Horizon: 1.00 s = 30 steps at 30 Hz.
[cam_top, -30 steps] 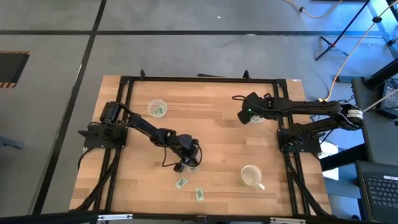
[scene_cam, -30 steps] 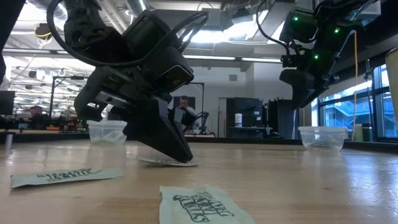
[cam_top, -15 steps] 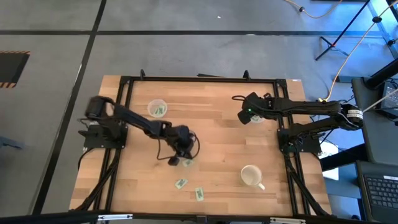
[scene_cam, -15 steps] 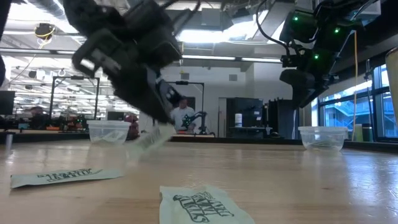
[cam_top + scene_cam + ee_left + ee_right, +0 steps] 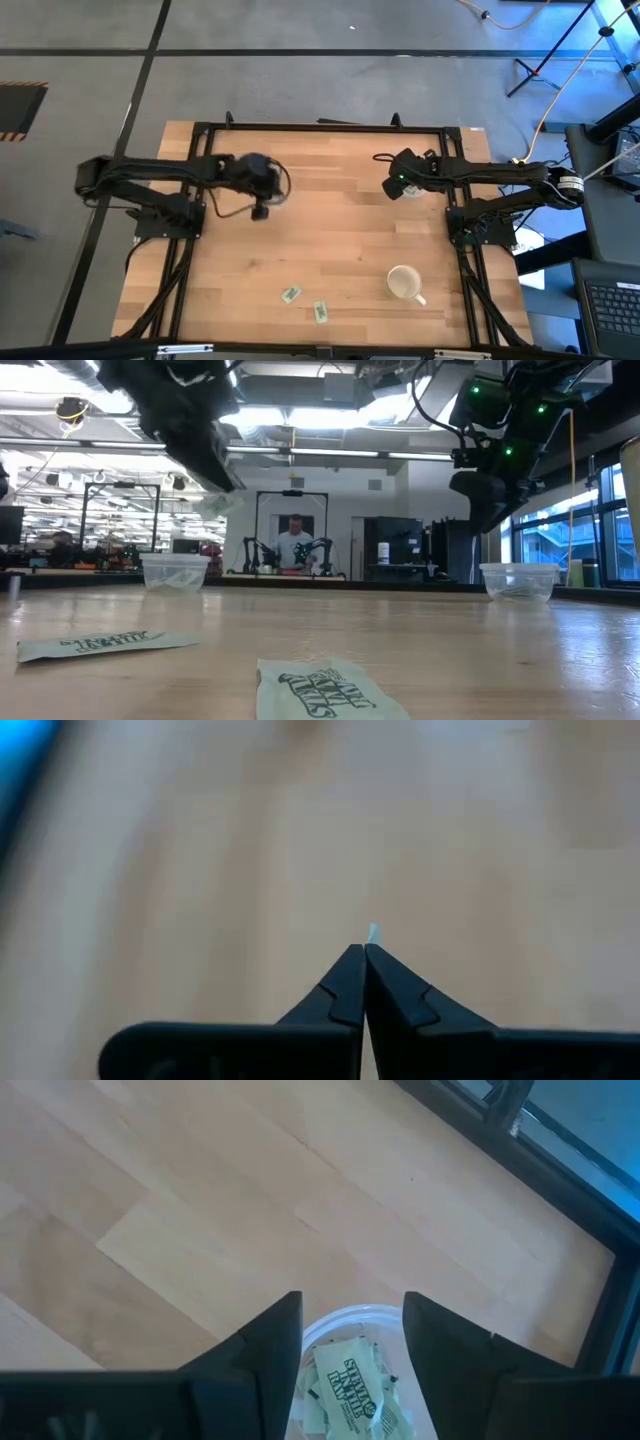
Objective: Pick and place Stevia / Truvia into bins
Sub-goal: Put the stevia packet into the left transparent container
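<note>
The wooden tabletop is under the Stevia packet, so my left gripper should keep holding the packet until it is farther toward the far bar.
A small white Stevia packet hangs high above the table, with my left gripper shut on it, above and slightly right of the left clear bin. In the high view this gripper is at the table's far left. My right gripper stands open over the right bin, which holds several packets. Two more packets lie flat near the table's front edge. My left gripper pinches the packet between its two fingertips; only a white sliver of its edge shows past the shut fingers. The fingers slant down from above. The packet hangs below them, lifted clear of the table.
A white mug stands at the front right. The black frame rail runs along the table's far edge. Bare wood lies between the two bins. A person stands far behind the table.
My left gripper has risen from the table's front middle, taking a packet up off the wood, and has swung toward the far left, toward the left bin. The packet now hangs clear. My right gripper has kept still.
</note>
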{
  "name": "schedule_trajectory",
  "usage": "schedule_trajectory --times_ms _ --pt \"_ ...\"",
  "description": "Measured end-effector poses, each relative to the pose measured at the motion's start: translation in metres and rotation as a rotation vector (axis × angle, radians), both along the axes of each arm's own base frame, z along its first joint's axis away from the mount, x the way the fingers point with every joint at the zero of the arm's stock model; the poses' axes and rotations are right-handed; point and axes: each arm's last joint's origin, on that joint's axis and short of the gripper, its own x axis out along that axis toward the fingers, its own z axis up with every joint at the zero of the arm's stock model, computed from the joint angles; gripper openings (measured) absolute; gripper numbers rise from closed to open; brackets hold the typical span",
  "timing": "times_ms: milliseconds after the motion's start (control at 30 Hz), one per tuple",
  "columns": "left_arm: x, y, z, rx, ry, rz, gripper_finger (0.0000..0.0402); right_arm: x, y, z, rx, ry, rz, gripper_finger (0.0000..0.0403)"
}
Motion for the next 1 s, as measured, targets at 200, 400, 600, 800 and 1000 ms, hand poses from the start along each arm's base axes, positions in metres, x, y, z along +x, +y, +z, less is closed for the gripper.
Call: schedule_trajectory --times_ms 200,400,600,800,1000 --pt "-0.028 0.026 0.011 0.182 0.037 0.285 0.0001 0.002 0.0 0.001 -0.005 -0.018 0.0 0.0178" --pt "-0.039 0.048 -0.012 0.157 0.144 0.403 0.0001 0.003 -0.001 0.002 -0.011 -0.036 0.002 0.0178" --pt "-0.047 0.062 -0.034 0.127 0.235 0.477 0.0002 0.003 -0.001 0.001 -0.011 -0.034 0.003 0.0178" --pt "-0.047 0.069 -0.045 0.073 0.267 0.494 0.0002 0.003 -0.001 0.001 -0.011 -0.033 0.003 0.0178" --pt "-0.04 0.075 -0.056 0.053 0.294 0.492 0.0002 0.003 -0.001 0.001 -0.011 -0.033 0.003 0.0178"
